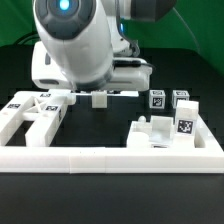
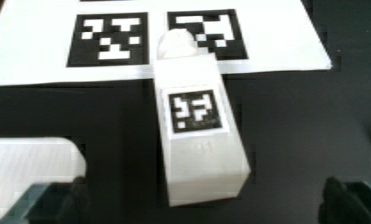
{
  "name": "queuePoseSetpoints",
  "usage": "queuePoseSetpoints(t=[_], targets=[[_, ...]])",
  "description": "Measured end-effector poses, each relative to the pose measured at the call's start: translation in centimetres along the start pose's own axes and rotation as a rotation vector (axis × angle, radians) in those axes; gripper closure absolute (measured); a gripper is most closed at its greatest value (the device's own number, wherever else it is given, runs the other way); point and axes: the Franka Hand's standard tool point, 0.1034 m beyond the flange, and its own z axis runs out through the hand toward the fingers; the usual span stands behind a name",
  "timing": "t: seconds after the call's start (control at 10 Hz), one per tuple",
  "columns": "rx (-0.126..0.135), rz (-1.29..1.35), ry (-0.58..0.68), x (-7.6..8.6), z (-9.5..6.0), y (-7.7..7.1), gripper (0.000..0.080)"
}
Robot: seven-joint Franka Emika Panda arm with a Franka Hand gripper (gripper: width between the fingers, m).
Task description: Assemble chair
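My gripper's fingers are still a little above the white post in the wrist view, with black table visible beside it. It is too early to close, so the gripper should go about 3 cm toward the post's rounded end and about 2 cm lower first.
In the wrist view a white square post (image 2: 200,135) with a black-and-white tag on its top face lies on the black table. One end rests against the marker board (image 2: 271,45). My gripper (image 2: 200,205) is open above the post's other end, with a dark fingertip (image 2: 45,205) on each side and clear of it. Another white chair piece (image 2: 31,162) lies beside the post. In the exterior view the post (image 1: 100,98) shows under the arm, and the arm's body hides the fingers. Tagged chair pieces lie at the exterior view's left (image 1: 35,112) and right (image 1: 168,125).
The long white L-shaped border rail (image 1: 110,156) runs along the front of the table and up the exterior view's right side. Two tagged blocks (image 1: 157,99) stand at the back right. A green backdrop stands behind the table.
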Motion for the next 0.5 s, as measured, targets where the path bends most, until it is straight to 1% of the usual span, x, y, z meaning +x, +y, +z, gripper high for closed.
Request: queuePoseSetpoints(t=[0.1,0.2,0.5], targets=[[-0.002,-0.002,0.015,0.4,0.1,0.0,0.0151],[-0.003,-0.001,0.021,0.5,0.9,0.0,0.0151],[0.0,0.003,-0.004,0.2,2.1,-0.1,0.0151]])
